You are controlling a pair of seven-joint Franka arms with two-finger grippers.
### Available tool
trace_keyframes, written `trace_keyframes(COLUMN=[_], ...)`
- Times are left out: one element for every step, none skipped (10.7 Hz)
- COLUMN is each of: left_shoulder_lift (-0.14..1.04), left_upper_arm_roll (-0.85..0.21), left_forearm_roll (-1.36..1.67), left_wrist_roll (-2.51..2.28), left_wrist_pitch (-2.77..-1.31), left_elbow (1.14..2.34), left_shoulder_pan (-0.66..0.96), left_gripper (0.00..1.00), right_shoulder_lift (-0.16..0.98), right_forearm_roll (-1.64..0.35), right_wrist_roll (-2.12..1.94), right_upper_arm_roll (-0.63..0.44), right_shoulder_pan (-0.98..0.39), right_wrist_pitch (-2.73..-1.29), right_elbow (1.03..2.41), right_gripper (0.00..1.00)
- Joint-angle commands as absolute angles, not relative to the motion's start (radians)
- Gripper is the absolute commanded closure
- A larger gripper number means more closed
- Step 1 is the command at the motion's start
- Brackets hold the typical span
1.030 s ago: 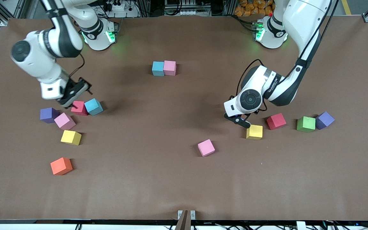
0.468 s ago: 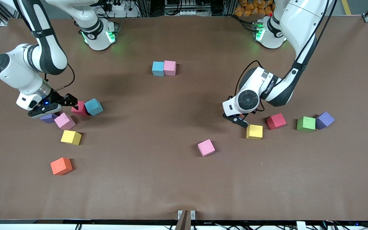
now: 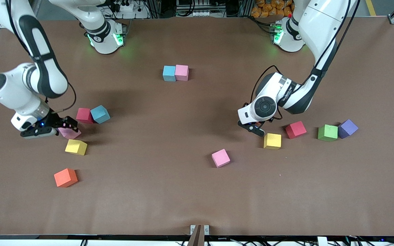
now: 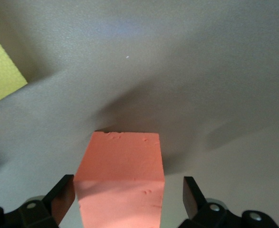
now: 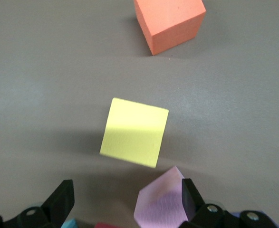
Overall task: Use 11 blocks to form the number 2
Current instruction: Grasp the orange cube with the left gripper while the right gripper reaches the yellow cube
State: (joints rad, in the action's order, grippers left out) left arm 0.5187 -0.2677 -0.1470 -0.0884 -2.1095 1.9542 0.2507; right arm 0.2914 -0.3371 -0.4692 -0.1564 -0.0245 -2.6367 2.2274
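Note:
The number 2 needs to be extended beside the pink block [image 3: 182, 72], so I will grab the orange block by its two opposite sides with my left gripper next.
A blue block [image 3: 169, 73] and a pink block [image 3: 182, 72] touch side by side mid-table, toward the bases. My left gripper [image 3: 255, 130] is low and open, its fingers [image 4: 63, 195] straddling an orange block [image 4: 120, 180] without gripping it. A yellow block [image 3: 272, 141] lies next to it. My right gripper [image 3: 67, 125] is open over a tilted pink block [image 5: 160, 204], which sits beside one finger [image 5: 190, 197]. Close by are red [image 3: 84, 115], blue [image 3: 100, 114], yellow [image 3: 76, 147] and orange [image 3: 65, 177] blocks.
Toward the left arm's end lie a red block [image 3: 296, 129], a green block [image 3: 327, 132] and a purple cube [image 3: 347, 128]. A lone pink block [image 3: 220, 158] rests nearer to the front camera, mid-table.
The right arm swung from the red block to the tilted pink block and dropped lower, now covering a purple cube there. The left gripper shifted slightly off the yellow block.

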Motion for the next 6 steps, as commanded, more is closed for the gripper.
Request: trace_keyframes(left_shoulder_lift=[0.517,0.512,0.508,0.502,0.485,0.474], left_upper_arm_roll=[-0.267,-0.267,-0.267,-0.267,-0.265,-0.267], left_forearm_roll=[-0.184,-0.208,-0.21,-0.209,-0.201,-0.193], left_wrist_roll=[-0.103,-0.104,-0.119,-0.149,-0.21,-0.271], left_wrist_pitch=[-2.143,-2.143,-2.141,-2.14,-2.131,-2.125], left_elbow=[1.996,1.999,1.999,1.999,1.999,1.999], left_shoulder_pan=[0.247,0.241,0.238,0.235,0.227,0.227], left_gripper=[0.0,0.18,0.55,0.83,1.0,1.0], right_shoulder_lift=[0.368,0.388,0.409,0.425,0.442,0.455], right_forearm_roll=[-0.367,-0.367,-0.371,-0.399,-0.417,-0.429], right_wrist_roll=[-0.358,-0.336,-0.333,-0.339,-0.341,-0.339], right_upper_arm_roll=[-0.15,-0.15,-0.15,-0.15,-0.15,-0.15], right_shoulder_pan=[-0.046,-0.048,-0.045,-0.043,-0.04,-0.038], right_wrist_pitch=[-2.648,-2.667,-2.681,-2.689,-2.694,-2.716], right_elbow=[2.155,2.14,2.117,2.099,2.085,2.082], right_gripper=[0.0,0.0,0.0,0.0,0.0,0.0])
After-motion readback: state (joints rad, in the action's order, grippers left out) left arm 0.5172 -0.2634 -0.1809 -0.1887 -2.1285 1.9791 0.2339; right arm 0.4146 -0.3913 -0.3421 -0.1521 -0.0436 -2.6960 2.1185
